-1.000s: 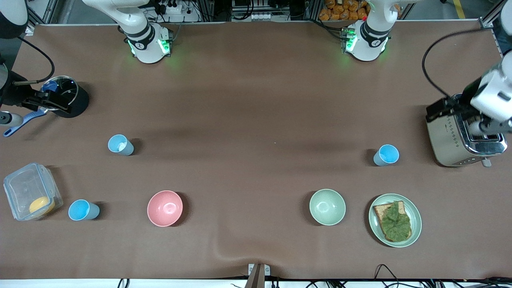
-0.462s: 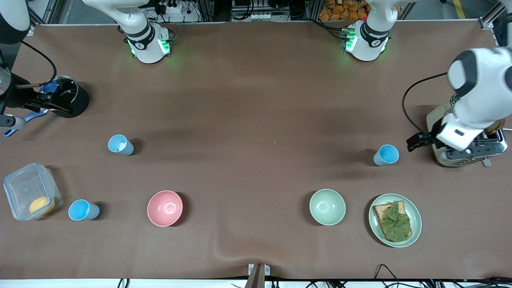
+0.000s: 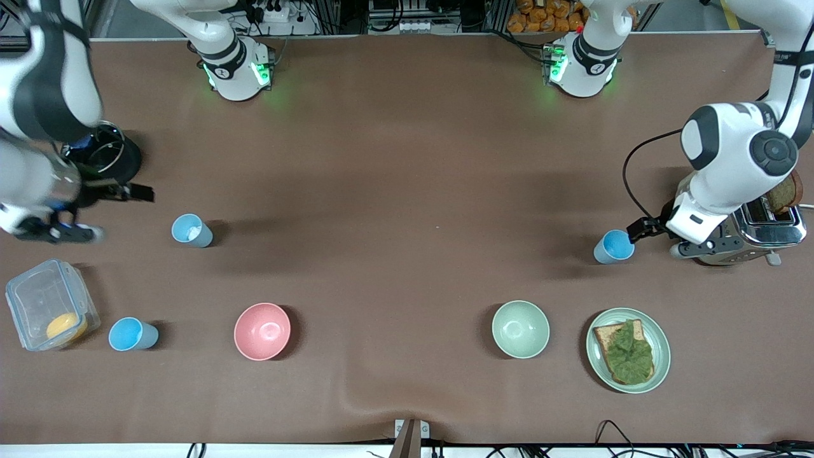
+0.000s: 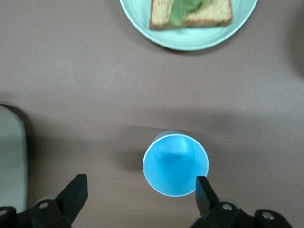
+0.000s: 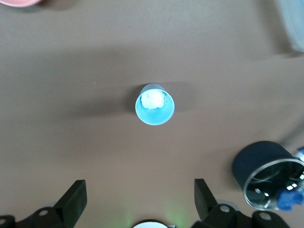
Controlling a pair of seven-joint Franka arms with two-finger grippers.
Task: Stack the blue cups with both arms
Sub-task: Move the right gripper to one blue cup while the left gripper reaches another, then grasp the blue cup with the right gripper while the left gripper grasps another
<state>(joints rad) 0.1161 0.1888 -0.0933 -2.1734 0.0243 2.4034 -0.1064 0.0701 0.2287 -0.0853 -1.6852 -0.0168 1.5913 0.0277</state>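
Note:
The blue cups are to be stacked, so the robot's left hand should next grab the cup beside the toaster by its rim.
Three blue cups stand upright and apart. A paler cup (image 3: 191, 230) with something white inside stands toward the right arm's end; it also shows in the right wrist view (image 5: 155, 104). A bright blue cup (image 3: 132, 334) stands nearer the front camera, beside the clear box. Another bright blue cup (image 3: 614, 246) stands toward the left arm's end, also in the left wrist view (image 4: 175, 164). My left gripper (image 3: 661, 238) (image 4: 140, 199) is open and empty between that cup and the toaster, one fingertip by its rim. My right gripper (image 3: 102, 213) (image 5: 139, 202) is open and empty, over the table beside the paler cup.
A pink bowl (image 3: 262, 331), a pale green bowl (image 3: 520, 329) and a green plate (image 3: 599, 369) with toast and lettuce stand nearer the front camera. A toaster (image 3: 757, 232) is at the left arm's end. A black pot (image 3: 117, 159) and a clear lidded box (image 3: 44, 305) are at the right arm's end.
The left gripper has swung from over the toaster to beside the bright blue cup. The right gripper has moved from the black pot toward the paler cup. No cup has moved.

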